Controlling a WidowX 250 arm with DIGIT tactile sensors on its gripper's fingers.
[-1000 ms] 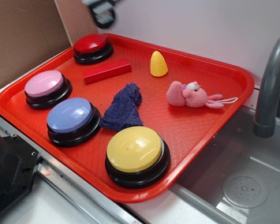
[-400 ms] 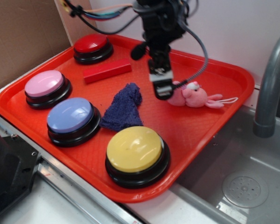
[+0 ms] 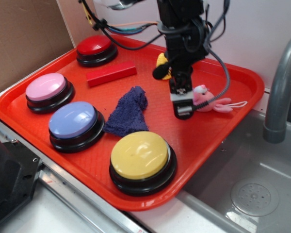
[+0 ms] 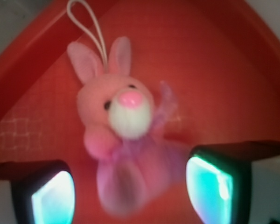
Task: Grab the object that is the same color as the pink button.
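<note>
I am ready to close my gripper, because my fingers are on either side of the pink bunny's body above the red tray. I would hold the bunny.
The pink plush bunny lies on the right part of the red tray, its ears and white string loop pointing right. In the wrist view the bunny fills the middle, its body lying between my two fingertips without touching them. My gripper hangs just above the tray at the bunny's left end, hiding part of it, and my gripper stands open. The pink button sits at the tray's left edge, far from the arm.
On the tray also stand a red button, a lavender-blue button and a yellow button. A red block, a dark blue cloth and a yellow cone lie between them. A grey faucet rises right.
The arm came down into view from the top and has shifted right and lower over the bunny. The bunny and the other things have not moved.
</note>
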